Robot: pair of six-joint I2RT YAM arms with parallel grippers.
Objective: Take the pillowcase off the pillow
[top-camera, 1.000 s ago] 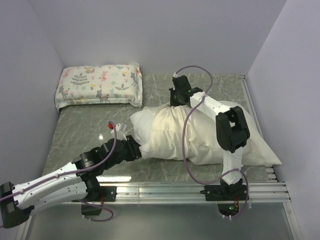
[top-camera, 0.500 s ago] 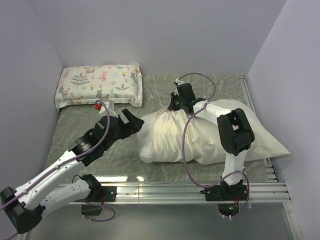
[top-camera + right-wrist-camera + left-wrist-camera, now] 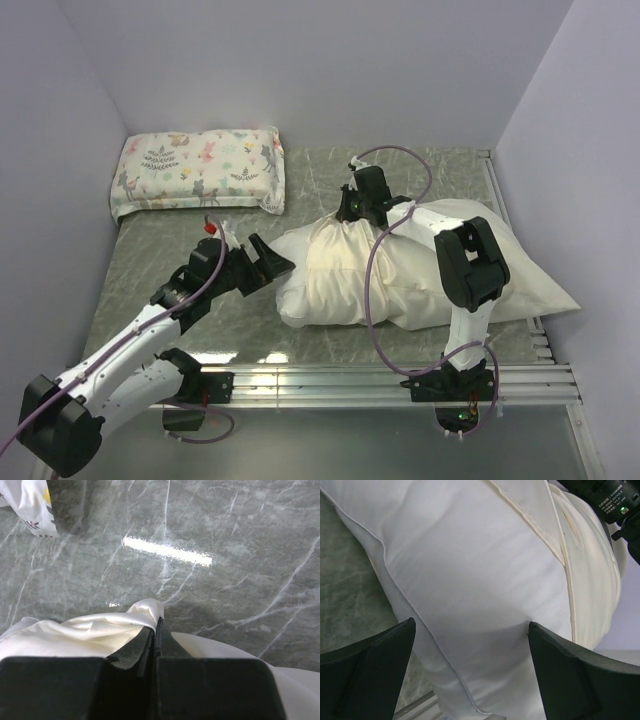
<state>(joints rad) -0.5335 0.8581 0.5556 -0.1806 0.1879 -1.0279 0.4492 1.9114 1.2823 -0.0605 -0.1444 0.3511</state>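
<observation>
Next, my left gripper reaches the pillow and grips its bare white end (image 3: 294, 287), leaving the cream pillowcase (image 3: 410, 285) free to slide off.
The plump white pillow (image 3: 292, 295) lies mid-table, its left end sticking out of the cream pillowcase (image 3: 410, 285), which covers the rest and trails limp to the right. My left gripper (image 3: 272, 262) is open just left of the bare pillow end. In the left wrist view the pillow (image 3: 470, 570) fills the space between the spread fingers of the left gripper (image 3: 471, 625), and the pillowcase hem (image 3: 560, 545) runs at the right. My right gripper (image 3: 350, 212) is shut on a fold of pillowcase at the far edge. In the right wrist view its closed gripper (image 3: 156, 625) pinches the cream fabric (image 3: 100, 630).
A smaller floral-and-animal printed pillow (image 3: 200, 170) lies at the back left; its corner shows in the right wrist view (image 3: 30, 505). Metal rails (image 3: 350, 378) run along the front edge. The right arm's purple cable (image 3: 368, 290) drapes over the pillowcase. Walls close in on three sides.
The pillow and pillowcase have shifted to the right. My left gripper left the pillow's front-left corner, swung back and left, and now sits open at the bare end. The right gripper stays shut on the fabric.
</observation>
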